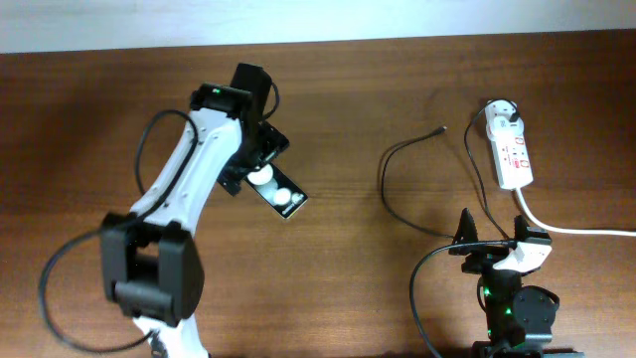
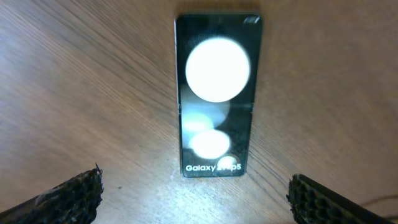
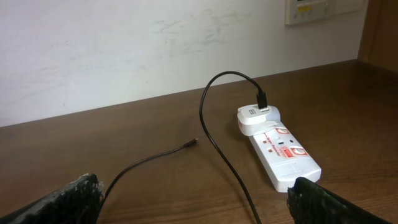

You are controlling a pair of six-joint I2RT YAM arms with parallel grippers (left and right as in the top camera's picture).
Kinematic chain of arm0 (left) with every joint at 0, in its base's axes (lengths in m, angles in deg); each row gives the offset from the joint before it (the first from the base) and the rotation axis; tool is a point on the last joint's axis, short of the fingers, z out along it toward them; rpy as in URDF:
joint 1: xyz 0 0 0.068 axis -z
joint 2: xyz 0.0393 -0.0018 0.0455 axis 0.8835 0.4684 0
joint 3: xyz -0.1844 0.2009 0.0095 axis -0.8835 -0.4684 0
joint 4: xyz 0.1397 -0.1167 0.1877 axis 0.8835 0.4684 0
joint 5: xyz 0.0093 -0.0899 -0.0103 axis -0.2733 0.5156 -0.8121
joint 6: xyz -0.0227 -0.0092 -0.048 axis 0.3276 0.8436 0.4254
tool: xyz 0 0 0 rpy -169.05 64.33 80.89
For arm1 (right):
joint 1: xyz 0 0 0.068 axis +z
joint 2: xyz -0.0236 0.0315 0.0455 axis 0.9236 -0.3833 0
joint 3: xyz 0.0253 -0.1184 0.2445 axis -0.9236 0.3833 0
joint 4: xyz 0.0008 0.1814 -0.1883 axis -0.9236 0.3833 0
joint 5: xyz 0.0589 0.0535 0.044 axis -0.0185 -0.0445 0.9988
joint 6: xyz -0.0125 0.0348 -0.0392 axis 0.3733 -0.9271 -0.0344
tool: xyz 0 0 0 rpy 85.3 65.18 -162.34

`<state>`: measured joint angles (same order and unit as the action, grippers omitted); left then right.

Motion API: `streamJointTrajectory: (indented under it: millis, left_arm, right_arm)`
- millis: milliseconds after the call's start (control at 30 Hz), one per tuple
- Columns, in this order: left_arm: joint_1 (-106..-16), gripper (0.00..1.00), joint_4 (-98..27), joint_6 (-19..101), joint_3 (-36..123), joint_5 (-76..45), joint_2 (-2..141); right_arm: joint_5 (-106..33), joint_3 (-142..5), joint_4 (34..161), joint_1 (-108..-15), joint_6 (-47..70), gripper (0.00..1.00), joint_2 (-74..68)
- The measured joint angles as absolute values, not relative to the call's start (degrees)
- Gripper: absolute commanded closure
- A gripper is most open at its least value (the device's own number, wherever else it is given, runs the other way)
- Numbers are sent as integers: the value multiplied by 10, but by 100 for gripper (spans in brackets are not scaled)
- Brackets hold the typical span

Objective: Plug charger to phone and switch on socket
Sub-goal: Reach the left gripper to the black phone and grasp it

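Note:
My left gripper will next hold the phone by its two long side edges, leaving the "Galaxy" end free for handing over.
The phone is a black slab with two white circles, lying flat on the table; in the left wrist view it reads "Galaxy" at its near end. My left gripper is open above it, fingers spread wide on either side, holding nothing. The white socket strip lies at the far right, with the charger's white plug head seated in its far end. The black charger cable loops over the table, and its connector tip lies loose. My right gripper is open and empty, near the front edge.
The socket's thick white cord runs off to the right edge. A white wall stands behind the table's far edge. The left arm stretches over the left half of the wooden table.

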<state>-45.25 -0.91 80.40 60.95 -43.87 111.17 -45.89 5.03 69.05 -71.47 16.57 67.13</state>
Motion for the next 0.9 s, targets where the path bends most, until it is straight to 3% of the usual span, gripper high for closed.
streamJointTrajectory:
  millis: [200,600,667,800,867,900]
  left_arm:
    - [-453,1,-52,806,611,-400,1224]
    - [-453,0,-138,807,557,-401,1232]
    - [-453,5,-139,807,557,-401,1231]
    - [-453,6,-139,809,557,-402,1231]
    - [-453,21,-140,809,557,-405,1231]
    - [-453,23,-140,811,557,-406,1232]
  right_arm:
    - [-459,50,690,-715,166,1,671]
    - [-459,50,690,-715,165,1,671]
    - [-459,50,690,-715,166,1,671]
    - [-459,50,690,-715,166,1,671]
    - [-459,50,690,-715,166,1,671]
    - [-459,50,690,-715,166,1,671]
